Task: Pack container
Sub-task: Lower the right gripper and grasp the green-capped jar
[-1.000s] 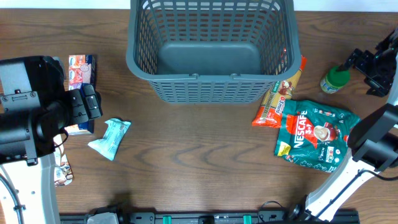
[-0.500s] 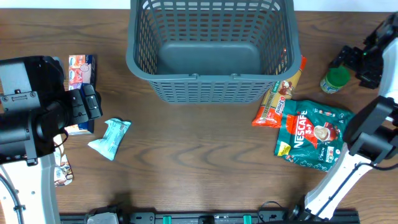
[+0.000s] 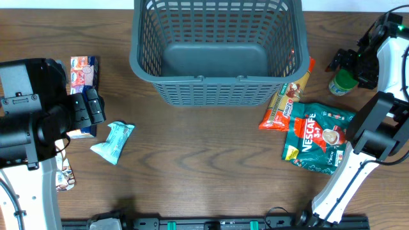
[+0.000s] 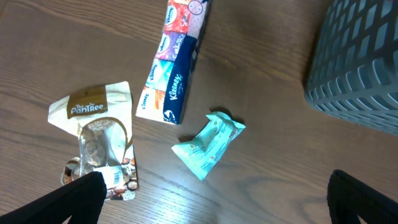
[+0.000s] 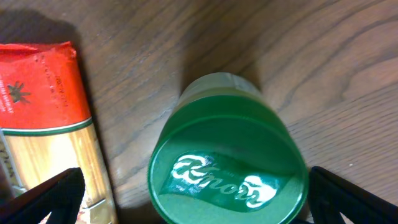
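The robot's right gripper will next take hold of the jar's opposite sides from above, below the green lid, to pack the Knorr jar [image 3: 343, 83] upright.
The dark grey basket [image 3: 217, 81] stands empty at the back centre; its corner shows in the left wrist view [image 4: 360, 62]. My right gripper [image 3: 351, 67] is open at the far right and hangs over a green-lidded Knorr jar [image 3: 343, 83]. In the right wrist view its fingers [image 5: 199, 202] show on either side of the jar's lid [image 5: 227, 168], not closed on it. My left gripper [image 3: 89, 108] is open and empty at the left, above the table [image 4: 217, 205], near a teal packet [image 3: 114, 142] [image 4: 208, 144].
A Kleenex tissue pack [image 3: 83, 70] [image 4: 177, 62] and a Pantree pouch [image 3: 64, 179] [image 4: 99, 143] lie at the left. A pasta pack [image 3: 287, 96] [image 5: 43, 124] leans by the basket's right corner. A green Nescafe bag [image 3: 323, 137] lies beside it.
My right gripper has swung left from the table's far right edge and now sits over the green-lidded jar. The left arm and all items are unmoved.
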### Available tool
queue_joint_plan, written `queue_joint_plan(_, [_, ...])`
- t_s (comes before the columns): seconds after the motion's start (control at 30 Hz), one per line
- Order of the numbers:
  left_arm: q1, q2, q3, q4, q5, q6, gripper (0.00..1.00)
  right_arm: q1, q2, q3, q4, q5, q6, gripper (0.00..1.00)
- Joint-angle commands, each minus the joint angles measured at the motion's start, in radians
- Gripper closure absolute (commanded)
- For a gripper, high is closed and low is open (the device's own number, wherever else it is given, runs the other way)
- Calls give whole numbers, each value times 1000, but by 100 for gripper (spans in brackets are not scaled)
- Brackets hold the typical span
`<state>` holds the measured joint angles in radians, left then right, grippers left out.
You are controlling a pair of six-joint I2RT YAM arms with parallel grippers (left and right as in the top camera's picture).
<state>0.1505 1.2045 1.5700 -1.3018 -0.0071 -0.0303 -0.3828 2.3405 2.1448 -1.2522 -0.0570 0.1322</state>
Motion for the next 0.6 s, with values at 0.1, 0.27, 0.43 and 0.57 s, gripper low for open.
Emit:
queue_joint_plan(0.1, [5,4,22,-3,-1,-16,2,2,13,17,10,43,-26,1])
queue_joint_plan(0.27, [5,4,22,-3,-1,-16,2,2,18,16,23,50,-26,1])
queue_joint_plan(0.43, [5,4,22,-3,-1,-15,2,2,18,2,49,53,-26,1])
queue_joint_plan(0.57, [5,4,22,-3,-1,-11,1,2,18,-25,72,53,-26,1])
